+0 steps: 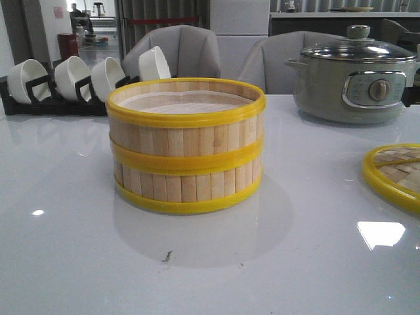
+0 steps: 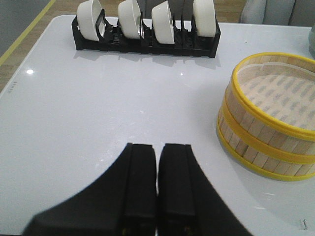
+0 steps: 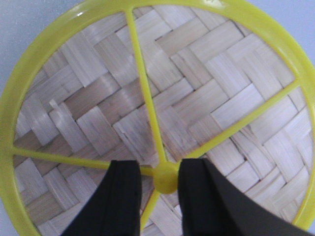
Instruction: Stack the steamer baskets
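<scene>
The fingers of my right gripper stand on either side of the yellow knob (image 3: 165, 178) over the woven lid, so my right gripper closes on it next.
Two steamer baskets stand stacked in the middle of the table, the upper basket (image 1: 186, 108) straight on the lower basket (image 1: 187, 185). The stack also shows in the left wrist view (image 2: 268, 118). My left gripper (image 2: 157, 147) is shut and empty, over bare table to the left of the stack. My right gripper (image 3: 160, 164) is open over the woven lid (image 3: 197, 98). Its fingers straddle the lid's yellow knob (image 3: 165, 178), which sits close against one finger. Only a bit of my right gripper shows in the front view, at the right edge.
The lid (image 1: 394, 172) lies flat at the table's right edge. A grey-green electric pot (image 1: 357, 79) stands at the back right. A black rack of white bowls (image 1: 65, 82) stands at the back left and also shows in the left wrist view (image 2: 147, 29). Grey chairs stand behind the table.
</scene>
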Motion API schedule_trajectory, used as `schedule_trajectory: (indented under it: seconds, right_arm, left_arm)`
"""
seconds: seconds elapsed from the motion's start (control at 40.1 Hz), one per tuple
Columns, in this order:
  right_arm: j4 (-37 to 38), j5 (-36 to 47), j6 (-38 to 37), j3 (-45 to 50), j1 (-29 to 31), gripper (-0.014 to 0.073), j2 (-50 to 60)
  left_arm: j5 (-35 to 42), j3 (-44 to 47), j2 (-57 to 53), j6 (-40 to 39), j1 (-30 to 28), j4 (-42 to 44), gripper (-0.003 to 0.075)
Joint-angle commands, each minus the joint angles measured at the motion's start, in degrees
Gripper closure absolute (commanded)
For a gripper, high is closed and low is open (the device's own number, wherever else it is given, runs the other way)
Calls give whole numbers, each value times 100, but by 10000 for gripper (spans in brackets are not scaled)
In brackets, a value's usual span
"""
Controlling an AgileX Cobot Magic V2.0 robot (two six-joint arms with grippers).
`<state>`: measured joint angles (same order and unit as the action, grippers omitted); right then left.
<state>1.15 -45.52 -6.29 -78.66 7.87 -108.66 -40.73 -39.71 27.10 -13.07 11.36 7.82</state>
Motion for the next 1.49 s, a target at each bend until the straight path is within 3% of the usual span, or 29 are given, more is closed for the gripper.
schedule_trajectory:
  seconds: [0.0, 0.797, 0.922, 1.071, 1.47]
  right_arm:
    - [-21, 91, 34, -137, 15, 277, 311]
    - [-23, -26, 34, -137, 15, 279, 196]
    - [-23, -26, 34, -137, 15, 370, 196]
    - [-23, -38, 34, -137, 15, 554, 196]
    - [-16, 5, 34, -187, -346, 540, 571]
  left_arm:
    - [493, -168, 29, -50, -4, -5, 624]
    - [493, -168, 29, -50, -4, -5, 624]
    - [493, -168, 29, -50, -4, -5, 624]
    - [493, -168, 29, -50, -4, -5, 624]
    - [493, -168, 29, -50, -4, -5, 624]
